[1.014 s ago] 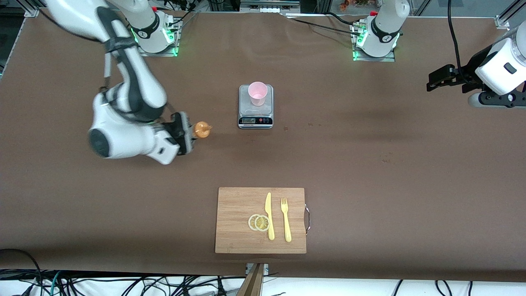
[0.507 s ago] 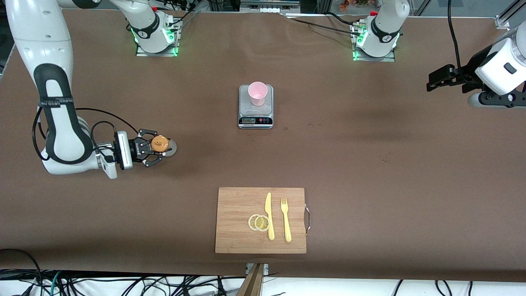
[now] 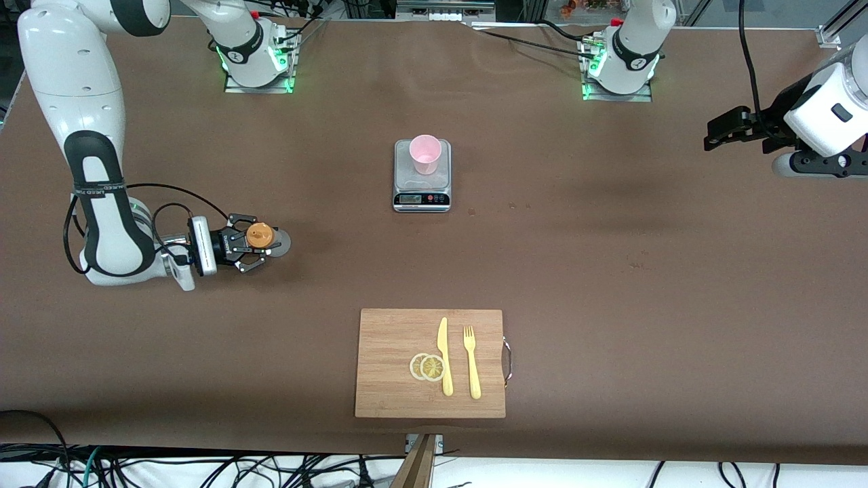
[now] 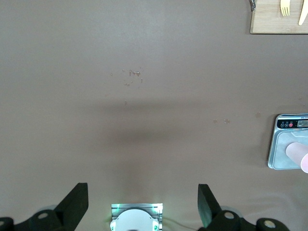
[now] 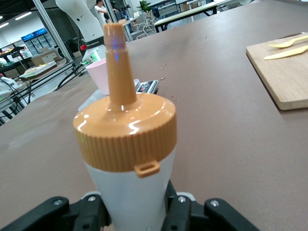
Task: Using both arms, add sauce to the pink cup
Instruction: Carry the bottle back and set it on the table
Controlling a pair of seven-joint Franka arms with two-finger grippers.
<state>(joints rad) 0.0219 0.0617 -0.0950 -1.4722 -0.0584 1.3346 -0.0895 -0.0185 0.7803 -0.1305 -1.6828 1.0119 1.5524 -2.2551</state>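
The upright sauce bottle's base is down on the brown table and the bottle would stand, so my right gripper needs to release it now.
The sauce bottle (image 3: 260, 236), whitish with an orange nozzle cap, stands upright between the fingers of my right gripper (image 3: 255, 243), toward the right arm's end of the table. The right wrist view shows the bottle (image 5: 127, 144) close up, with my right gripper (image 5: 134, 211) shut on its body. The pink cup (image 3: 425, 154) stands on the grey kitchen scale (image 3: 422, 193) at the table's middle; it also shows in the right wrist view (image 5: 100, 75) and in the left wrist view (image 4: 300, 155). My left gripper (image 3: 727, 129) is open and empty, and waits in the air over the left arm's end of the table (image 4: 142, 187).
A wooden cutting board (image 3: 393, 339) lies nearer to the front camera than the scale, with a yellow knife (image 3: 444, 356), a yellow fork (image 3: 471, 362) and two lemon slices (image 3: 427, 367) on it. Brown table surface lies between the bottle and the scale.
My right arm has carried the bottle away from the scale, toward the right arm's end of the table and lower. In the last half second it barely shifted. The left arm has not moved.
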